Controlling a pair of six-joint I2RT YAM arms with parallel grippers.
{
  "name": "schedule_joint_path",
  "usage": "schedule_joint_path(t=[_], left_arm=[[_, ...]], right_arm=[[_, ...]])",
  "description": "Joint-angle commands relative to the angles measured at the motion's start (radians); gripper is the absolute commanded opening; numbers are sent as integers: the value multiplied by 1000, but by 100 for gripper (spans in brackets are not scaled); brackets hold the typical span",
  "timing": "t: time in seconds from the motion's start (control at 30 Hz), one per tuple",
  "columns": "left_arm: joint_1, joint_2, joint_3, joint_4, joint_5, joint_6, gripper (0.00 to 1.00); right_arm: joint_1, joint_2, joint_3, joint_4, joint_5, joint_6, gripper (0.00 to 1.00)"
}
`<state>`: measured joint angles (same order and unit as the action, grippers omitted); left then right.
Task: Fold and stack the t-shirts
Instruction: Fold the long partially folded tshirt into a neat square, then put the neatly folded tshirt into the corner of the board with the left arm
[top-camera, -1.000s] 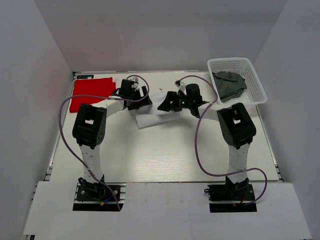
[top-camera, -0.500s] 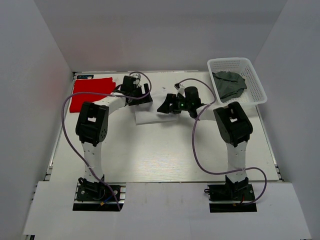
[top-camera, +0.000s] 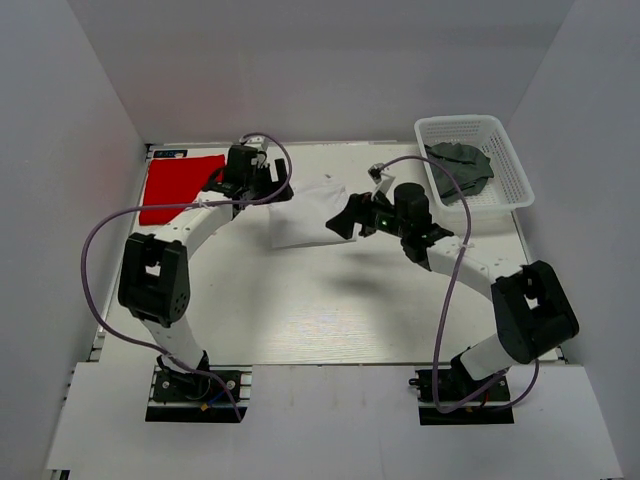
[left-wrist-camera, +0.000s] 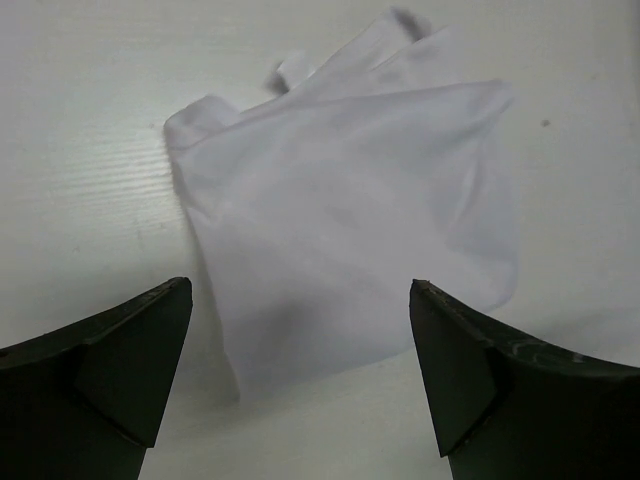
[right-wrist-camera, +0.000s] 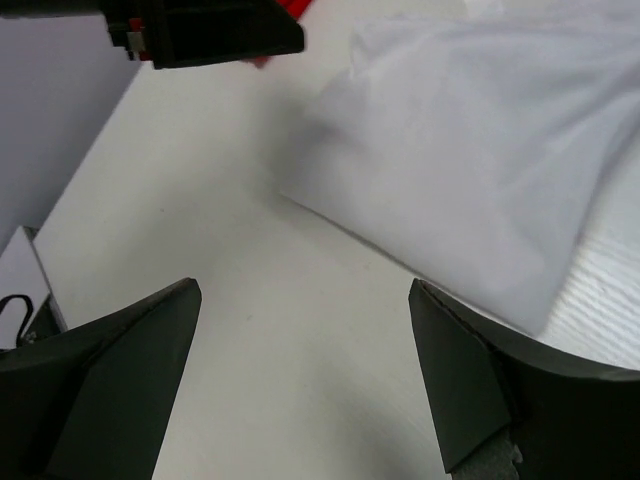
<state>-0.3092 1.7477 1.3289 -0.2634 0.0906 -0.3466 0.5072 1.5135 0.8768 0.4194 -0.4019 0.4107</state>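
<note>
The folded white t-shirt goes on top, so my left gripper next needs to grip its side edge facing the red t-shirt.
The white t-shirt (top-camera: 308, 216) lies folded on the table between my grippers; it also shows in the left wrist view (left-wrist-camera: 350, 210) and in the right wrist view (right-wrist-camera: 480, 150). The red t-shirt (top-camera: 178, 185) lies flat at the back left. The dark grey-green t-shirt (top-camera: 458, 166) sits crumpled in the basket. My left gripper (top-camera: 272, 186) is open and empty just left of the white shirt's back edge (left-wrist-camera: 300, 300). My right gripper (top-camera: 348, 216) is open and empty just right of the shirt, over bare table (right-wrist-camera: 305, 300).
A white plastic lattice basket (top-camera: 505, 190) stands at the back right corner. White walls enclose the table (top-camera: 300, 300) on three sides. Purple cables loop from both arms.
Both grippers have let go of the white shirt and pulled apart from it. The left one moved back-left, the right arm swung out to the right. The shirt now lies uncovered.
</note>
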Motion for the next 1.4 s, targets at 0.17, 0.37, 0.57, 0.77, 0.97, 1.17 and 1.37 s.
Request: schedule_joint_path(t=[0.17,0.37,0.57,0.77,0.97,1.17,1.37], left_arm=[[9,102,30,-137,-88,-17,100],[9,219,81,-146,-42,-40,83],[-11,295,108,-174,-101,-40,56],[-11,355,133,-186,-101,-2,24],[-1,343,219,-254,-253,73,0],[9,199,204,-154,-520,260,0],[9,88,85,78,-701,478,0]], right_arm=[[-2,-127,-74,-165,230,-35,90],[-10,-136,-88,-220,296,-36,90],[-7,-142,-119,-234,311,-35,90],[-9,-174,-134,-232,357,-65,90],[-9,-197,-177,-215,394,-90,90],[-10,-196,-228,-140,465,-110,90],[-10,-165,-216,-153,468,-107,90]])
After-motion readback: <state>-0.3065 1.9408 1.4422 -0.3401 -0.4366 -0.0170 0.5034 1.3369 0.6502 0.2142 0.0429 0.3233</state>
